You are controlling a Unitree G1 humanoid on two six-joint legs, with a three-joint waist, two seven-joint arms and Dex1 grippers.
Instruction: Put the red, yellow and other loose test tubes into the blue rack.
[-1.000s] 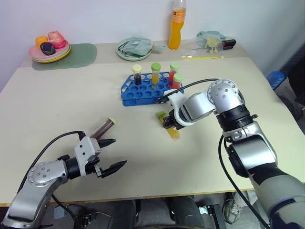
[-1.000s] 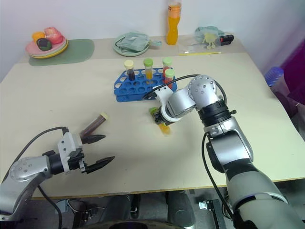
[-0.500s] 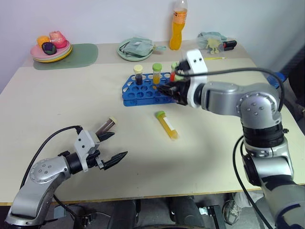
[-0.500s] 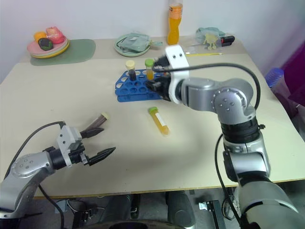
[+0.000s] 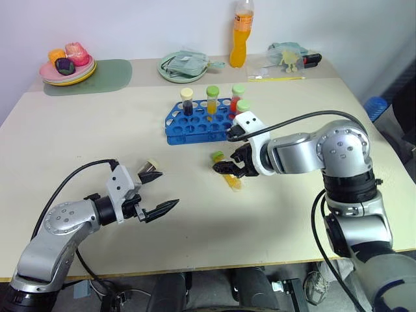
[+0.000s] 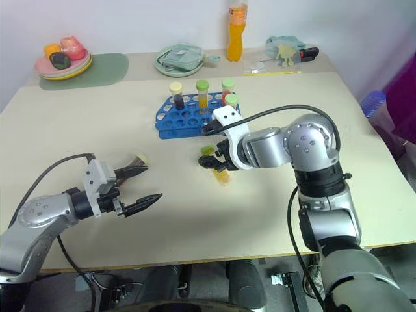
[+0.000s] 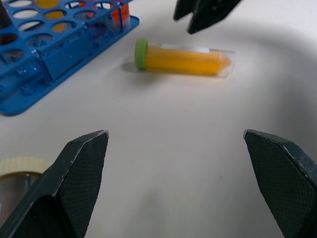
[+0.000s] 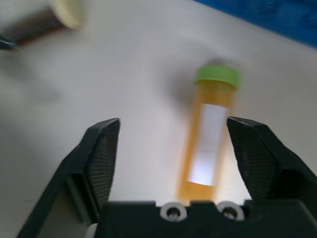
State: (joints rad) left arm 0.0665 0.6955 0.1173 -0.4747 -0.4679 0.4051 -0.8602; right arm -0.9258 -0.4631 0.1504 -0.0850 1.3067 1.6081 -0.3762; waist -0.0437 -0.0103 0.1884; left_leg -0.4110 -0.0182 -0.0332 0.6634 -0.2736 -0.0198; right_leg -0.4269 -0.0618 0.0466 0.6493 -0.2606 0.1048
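The robot's right gripper next needs to grab the loose yellow tube by its body, well below the green cap (image 5: 217,156), so that the tube can stand in the blue rack (image 5: 195,125).
The blue rack (image 5: 195,125) stands at mid table with several capped tubes upright in it, one dark, one yellow, two red. A loose yellow tube (image 8: 210,134) with a green cap lies on the table just in front of the rack. My right gripper (image 5: 227,168) hovers over it, open, a finger on either side and not touching it. A brown tube with a cream cap (image 5: 153,166) lies further left, right beside the upper finger of my left gripper (image 5: 164,188), which is open and holds nothing.
At the table's back stand a plate of toy food (image 5: 68,68) on a green mat (image 5: 107,73), a green dish with a cloth (image 5: 185,65), an orange drink bottle (image 5: 241,36) and a plastic bag (image 5: 286,55). A blue object (image 5: 376,107) sits off the right edge.
My right gripper, shut by the yellow tube a second ago, swung up to the rack's right end, then came back down over the tube and opened. The left gripper rose slightly.
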